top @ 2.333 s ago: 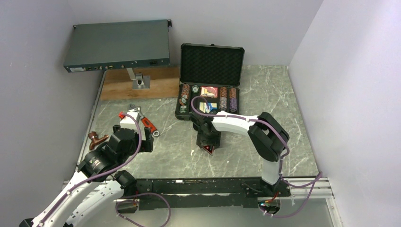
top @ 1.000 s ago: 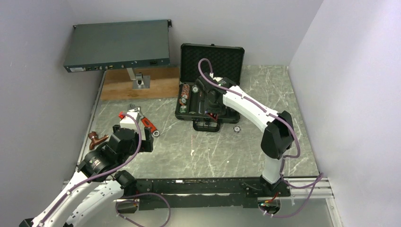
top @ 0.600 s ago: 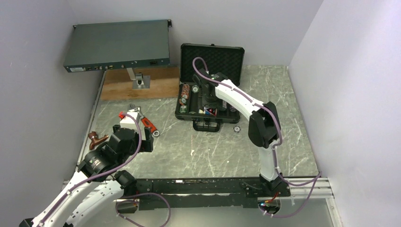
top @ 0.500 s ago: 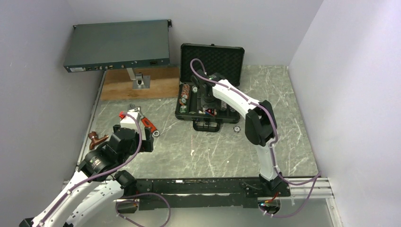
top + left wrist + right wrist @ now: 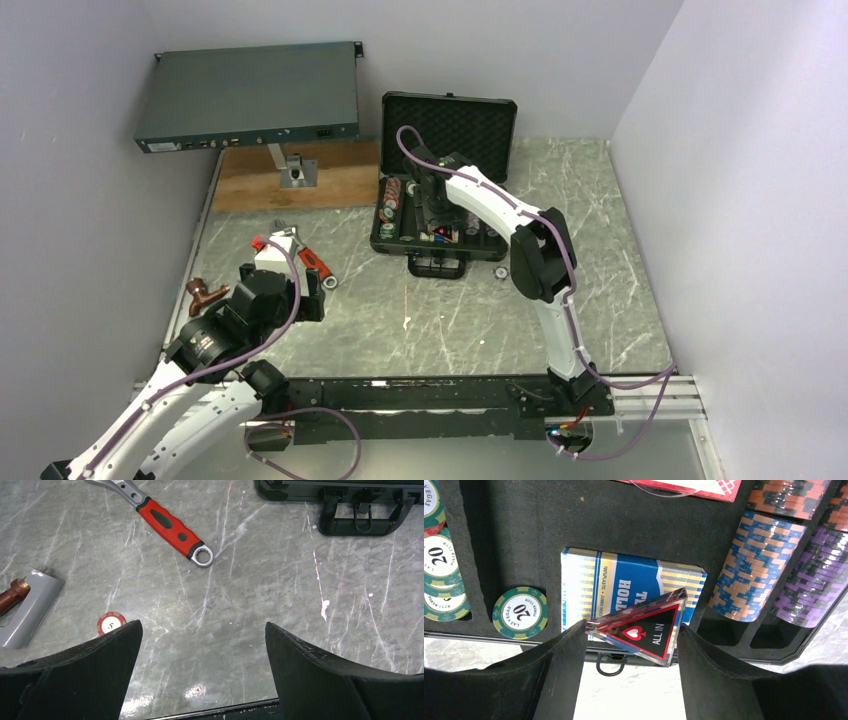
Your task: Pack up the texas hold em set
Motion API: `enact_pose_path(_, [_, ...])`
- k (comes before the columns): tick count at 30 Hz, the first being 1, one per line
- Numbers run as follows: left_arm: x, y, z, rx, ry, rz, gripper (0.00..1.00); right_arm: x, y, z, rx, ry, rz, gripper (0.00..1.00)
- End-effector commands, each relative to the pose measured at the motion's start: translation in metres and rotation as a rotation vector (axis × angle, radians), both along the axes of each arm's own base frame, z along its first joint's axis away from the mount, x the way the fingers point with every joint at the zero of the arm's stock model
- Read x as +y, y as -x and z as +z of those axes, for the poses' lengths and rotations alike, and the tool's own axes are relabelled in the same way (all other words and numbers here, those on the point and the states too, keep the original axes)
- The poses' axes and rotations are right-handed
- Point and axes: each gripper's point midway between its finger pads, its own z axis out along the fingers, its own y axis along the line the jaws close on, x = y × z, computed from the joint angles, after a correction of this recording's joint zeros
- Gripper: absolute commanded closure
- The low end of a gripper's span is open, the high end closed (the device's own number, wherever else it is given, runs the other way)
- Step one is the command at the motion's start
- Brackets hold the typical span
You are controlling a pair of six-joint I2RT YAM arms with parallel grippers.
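Observation:
The red triangular token (image 5: 644, 630) hangs low over the blue-yellow card box's flat top and would end there, so my right gripper should open its fingers.
The black case (image 5: 447, 130) stands open at the back of the table, lid up. My right gripper (image 5: 631, 640) is shut on the red triangular token (image 5: 644, 630), a clear plate marked ALL IN, pinched by its two edges. It hangs low over the blue-yellow card box (image 5: 614, 582) in the case's foam tray, beside stacks of striped poker chips (image 5: 754, 565). From above, the right gripper (image 5: 437, 232) is over the tray's front middle. My left gripper (image 5: 202, 630) is open over bare table. A red poker chip (image 5: 111, 623) lies just beyond its left finger.
A red-handled wrench (image 5: 170, 527) lies left of the case handle (image 5: 367, 522). A grey tool with a copper end (image 5: 30, 607) sits at the table's left edge. One loose chip (image 5: 500, 271) lies right of the handle. A grey electronics box (image 5: 250, 95) stands back left.
My right arm has carried the token from the table's middle to the case, then edged slightly left over the tray. The left arm has not moved.

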Motion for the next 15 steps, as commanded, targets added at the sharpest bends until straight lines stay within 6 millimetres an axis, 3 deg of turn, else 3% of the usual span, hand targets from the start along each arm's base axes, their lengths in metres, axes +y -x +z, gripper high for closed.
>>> enact_pose_path(1, [-0.0059, -0.0046, 0.0066, -0.021, 0.016, -0.014, 0.00, 0.0090, -0.0142, 0.0075, -0.035, -0.027, 0.062, 0.58])
enact_pose_path(9, [-0.0065, -0.0049, 0.0052, -0.013, 0.011, -0.015, 0.00, 0.0123, -0.0118, 0.0028, -0.025, -0.043, 0.093, 0.48])
enact_pose_path(15, [-0.0064, -0.0054, 0.0049, -0.011, 0.009, -0.013, 0.00, 0.0099, -0.0106, 0.0090, -0.058, -0.053, 0.115, 0.12])
